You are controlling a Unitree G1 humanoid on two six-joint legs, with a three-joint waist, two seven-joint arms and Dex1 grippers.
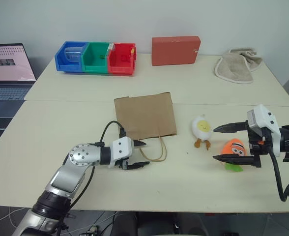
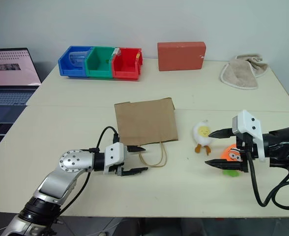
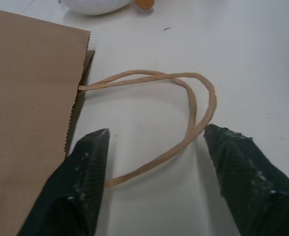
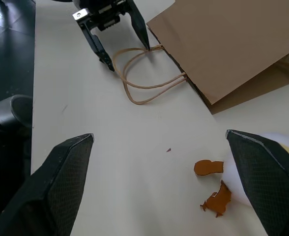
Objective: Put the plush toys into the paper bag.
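My left gripper is to pick up the bag next by its thin loop handle [image 1: 155,161] sticking out, because the paper bag's wide body [image 1: 145,116] lies flat against the table.
The paper bag [image 1: 144,115] lies flat in the middle of the table, its two loop handles [image 1: 157,150] pointing toward me. My left gripper [image 1: 141,154] is open low over the table, with its fingers either side of the handles [image 3: 184,98]. The white egg plush toy [image 1: 202,128] lies to the right of the bag. Beside it sits the orange carrot plush toy [image 1: 234,147] with its green leaf. My right gripper [image 1: 217,143] stands wide open, pointing left, by the orange toy. In the right wrist view its fingers frame the egg toy's orange feet and grip nothing.
Blue, green and red bins [image 1: 95,57] stand at the back left. A red-orange block [image 1: 175,50] is behind the bag and a beige folded cloth [image 1: 238,64] lies at the back right. A laptop [image 1: 7,66] sits off the table's left side.
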